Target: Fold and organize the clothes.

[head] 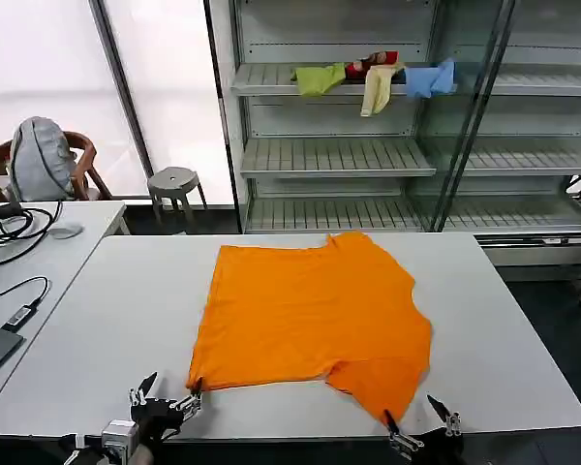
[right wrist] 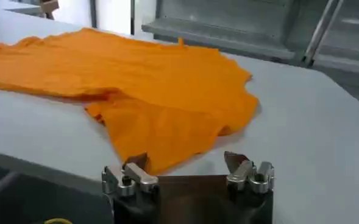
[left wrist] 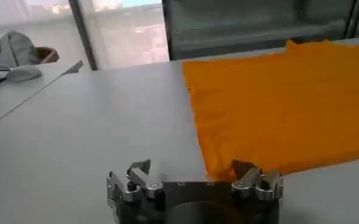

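Observation:
My left gripper is about to pinch the orange shirt (head: pixel 300 310) by the loose corner at its edge (head: pixel 196 382).
The orange T-shirt (head: pixel 310 320) lies spread on the white table (head: pixel 107 320), plain side up, with one sleeve (head: pixel 382 383) folded toward the near right. My left gripper (head: pixel 167 397) hovers open at the table's near edge, its right finger just at the shirt's near-left corner (left wrist: pixel 219 167). My right gripper (head: pixel 421 418) hangs open at the near edge by the folded sleeve's tip (right wrist: pixel 161 149). Nothing sits between either pair of fingers. In the left wrist view the left gripper (left wrist: pixel 191 172) faces the shirt's edge; in the right wrist view the right gripper (right wrist: pixel 188 164) faces the sleeve.
A second table (head: pixel 39 242) with cables and a laptop stands at the left. Metal shelving (head: pixel 368 155) behind holds small green, cream, red and blue cloths (head: pixel 373 79). A stool (head: pixel 174 184) and a chair (head: pixel 44 160) stand at the far left.

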